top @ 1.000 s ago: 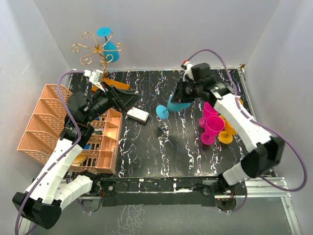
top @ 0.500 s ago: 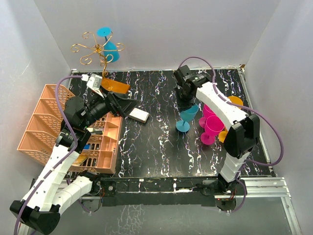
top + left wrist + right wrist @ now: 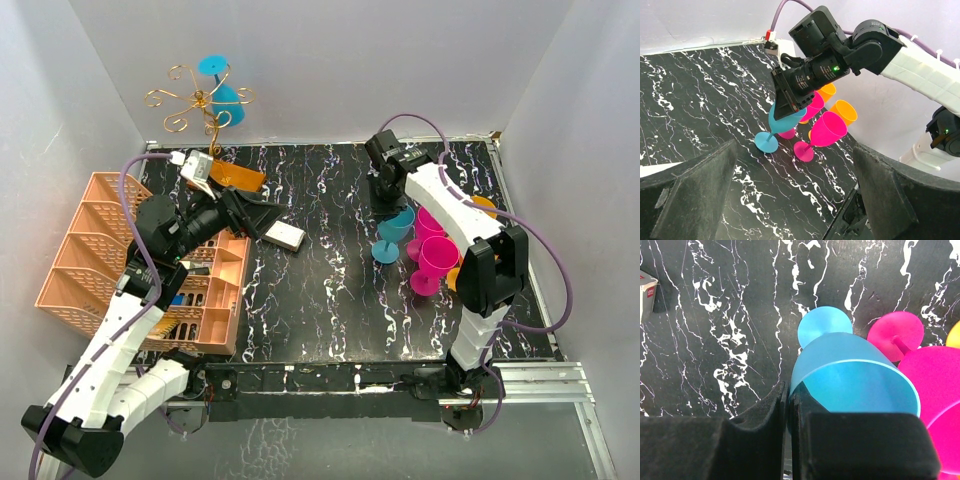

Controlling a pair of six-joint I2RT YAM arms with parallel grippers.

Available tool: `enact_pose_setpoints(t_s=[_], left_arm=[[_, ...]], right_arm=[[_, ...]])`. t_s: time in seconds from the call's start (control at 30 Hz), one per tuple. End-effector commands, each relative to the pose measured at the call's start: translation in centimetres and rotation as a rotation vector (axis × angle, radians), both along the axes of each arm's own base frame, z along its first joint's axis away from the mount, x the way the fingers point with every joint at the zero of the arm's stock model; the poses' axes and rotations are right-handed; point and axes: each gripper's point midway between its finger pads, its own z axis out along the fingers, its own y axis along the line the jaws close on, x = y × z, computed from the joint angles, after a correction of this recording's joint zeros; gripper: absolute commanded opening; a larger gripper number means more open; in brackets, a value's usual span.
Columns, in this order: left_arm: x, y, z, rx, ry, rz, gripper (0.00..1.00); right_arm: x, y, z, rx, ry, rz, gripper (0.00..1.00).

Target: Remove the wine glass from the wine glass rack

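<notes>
The blue wine glass's foot [image 3: 824, 326] is low at the flat table, so my right gripper needs to open now, and the glass would stand beside the pink glasses.
The gold wire wine glass rack [image 3: 192, 98] stands at the back left on its orange-brown base [image 3: 238, 175]. One blue wine glass [image 3: 226, 100] still hangs on it. My right gripper [image 3: 392, 203] is shut on the rim of another blue wine glass [image 3: 392, 232], with one finger inside the bowl and one outside. That glass is upright, with its foot [image 3: 824, 326] low at the table beside the pink glasses. It also shows in the left wrist view [image 3: 782, 120] and the right wrist view [image 3: 855, 377]. My left gripper [image 3: 265, 212] is open and empty near the rack's base.
Pink wine glasses [image 3: 435, 255] and orange ones [image 3: 467, 278] stand in a cluster at the right. A small white box [image 3: 284, 236] lies near my left gripper. The peach lattice basket [image 3: 120, 255] fills the left side.
My right arm has carried the blue glass right and down, from mid-table to beside the pink glasses. The left arm has barely moved.
</notes>
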Motion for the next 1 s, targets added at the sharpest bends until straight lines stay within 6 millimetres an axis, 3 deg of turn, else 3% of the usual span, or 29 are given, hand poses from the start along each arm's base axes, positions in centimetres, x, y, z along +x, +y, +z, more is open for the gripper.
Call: enact_pose_setpoints(t_s=[0.0,0.27,0.53,0.63,0.77,0.8,0.97], left_arm=[[0.1,0.1,0.9,0.007,-0.036,0.002,0.97],[0.2,0.0,1.1,0.015,-0.039,-0.001,0.97],[0.6,-0.4,1.5,0.004,-0.040,-0.013,0.97],[0.6,-0.6,1.9,0.002,-0.045,-0.019,0.97],[0.8,-0.8,2.3,0.003,-0.044,-0.026,0.97],[0.9,-0.9,2.4,0.004,-0.042,-0.029,0.97],[1.5,-1.5,2.7,0.006,-0.038,-0.043,0.97]], right_arm=[[1.8,0.1,1.5,0.008,-0.117,-0.019,0.08],[2.6,-0.3,1.6,-0.013,-0.147,-0.048,0.08],[1.0,-0.1,1.2,0.017,-0.104,-0.041,0.11],[0.6,-0.3,1.0,0.011,-0.098,-0.032,0.22],[0.7,0.3,2.2,0.039,-0.110,-0.006,0.29],[0.8,0.4,3.8,0.063,-0.153,-0.001,0.33],[0.5,1.3,7.7,0.147,-0.248,0.063,0.64]])
